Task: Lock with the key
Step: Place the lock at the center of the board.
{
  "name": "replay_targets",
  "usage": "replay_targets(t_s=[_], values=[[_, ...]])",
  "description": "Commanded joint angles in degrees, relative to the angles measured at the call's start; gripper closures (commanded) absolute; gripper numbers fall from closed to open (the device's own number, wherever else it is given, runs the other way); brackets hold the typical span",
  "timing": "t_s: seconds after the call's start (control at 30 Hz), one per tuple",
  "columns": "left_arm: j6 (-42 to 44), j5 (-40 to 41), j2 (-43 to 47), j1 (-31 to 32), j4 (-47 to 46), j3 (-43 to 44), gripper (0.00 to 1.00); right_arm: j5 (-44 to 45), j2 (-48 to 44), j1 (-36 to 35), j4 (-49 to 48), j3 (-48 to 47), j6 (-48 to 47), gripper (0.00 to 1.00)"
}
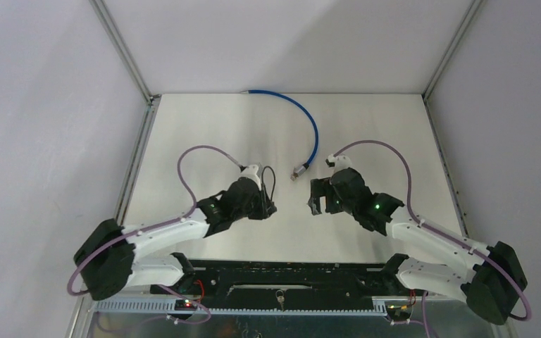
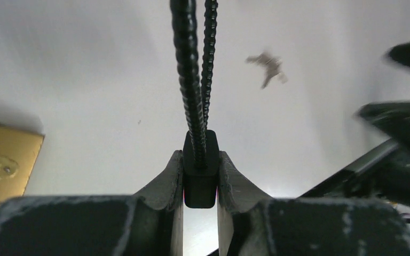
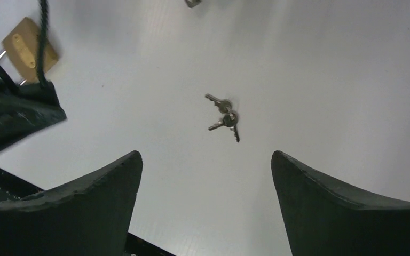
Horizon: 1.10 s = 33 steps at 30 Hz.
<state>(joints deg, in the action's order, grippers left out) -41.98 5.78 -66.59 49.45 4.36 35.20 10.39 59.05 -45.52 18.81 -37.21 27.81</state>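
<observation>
The black block [image 2: 200, 184] hangs above the flat white table and would fall if I opened now, so I should first lower my left gripper about 7 cm and move it about 2 cm back toward my base, then let go of the block.
A small bunch of silver keys [image 3: 224, 117] lies loose on the white table, ahead of my right gripper [image 3: 205, 154], which stands wide open with nothing between its fingers. The keys show as a blur [image 2: 267, 66] in the left wrist view. My left gripper [image 2: 200, 160] is shut on a black block [image 2: 200, 184] from which a black ribbed cable [image 2: 189, 69] rises in a loop. A brass padlock [image 3: 28, 50] lies on the table beside the left gripper, also seen as the brass padlock [image 2: 5, 165] at left. From above, the left gripper [image 1: 270, 208] and right gripper [image 1: 315, 197] face each other.
A blue cable [image 1: 315, 134] curves from the back wall to a metal plug [image 1: 298, 171] between the two grippers. Metal frame rails [image 1: 137, 151] border the white table on both sides. A black bar [image 1: 282, 271] runs along the near edge.
</observation>
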Motion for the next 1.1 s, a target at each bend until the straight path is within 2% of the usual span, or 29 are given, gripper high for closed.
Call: replay_targets(t_s=[0.0, 0.1, 0.27, 0.3, 0.43, 0.5, 0.7, 0.93, 1.07], values=[[-4.53, -3.67, -6.01, -0.32, -4.01, -2.73, 1.00, -0.61, 4.41, 2.93, 8.19, -6.56, 3.11, 0.04], [-5.70, -4.76, -10.22, -0.31, -6.89, -3.53, 1.00, 0.47, 7.69, 3.39, 10.99, -9.30, 3.78, 0.01], [-5.61, -5.05, -14.18, -0.28, -6.41, -3.38, 1.00, 0.86, 9.14, 3.43, 11.48, -10.34, 3.89, 0.01], [-5.58, -4.92, -14.49, -0.25, -6.39, -3.38, 0.97, 0.78, 9.21, 3.47, 11.37, -10.34, 3.64, 0.00], [-5.66, -4.37, -15.70, -0.29, -5.60, -2.81, 0.69, 0.16, 8.92, 3.46, 11.08, -10.34, 2.11, 0.01], [-5.57, -3.98, -16.13, -0.31, -4.91, -2.48, 0.61, 0.34, 8.38, 3.46, 11.31, -10.34, 1.75, 0.01], [-5.54, -1.84, -15.10, -0.32, -1.69, -2.33, 0.47, 1.90, 6.61, 3.92, 12.16, -10.34, 1.78, 0.01], [-4.65, 5.87, -8.79, -0.26, 5.88, -1.49, 0.37, 5.39, 5.87, 4.36, 12.48, -10.36, 3.76, 0.01], [-0.45, 9.00, -5.60, -0.26, 8.47, 1.84, 0.32, 6.77, 4.92, 4.70, 13.11, -10.34, 5.14, 0.01]])
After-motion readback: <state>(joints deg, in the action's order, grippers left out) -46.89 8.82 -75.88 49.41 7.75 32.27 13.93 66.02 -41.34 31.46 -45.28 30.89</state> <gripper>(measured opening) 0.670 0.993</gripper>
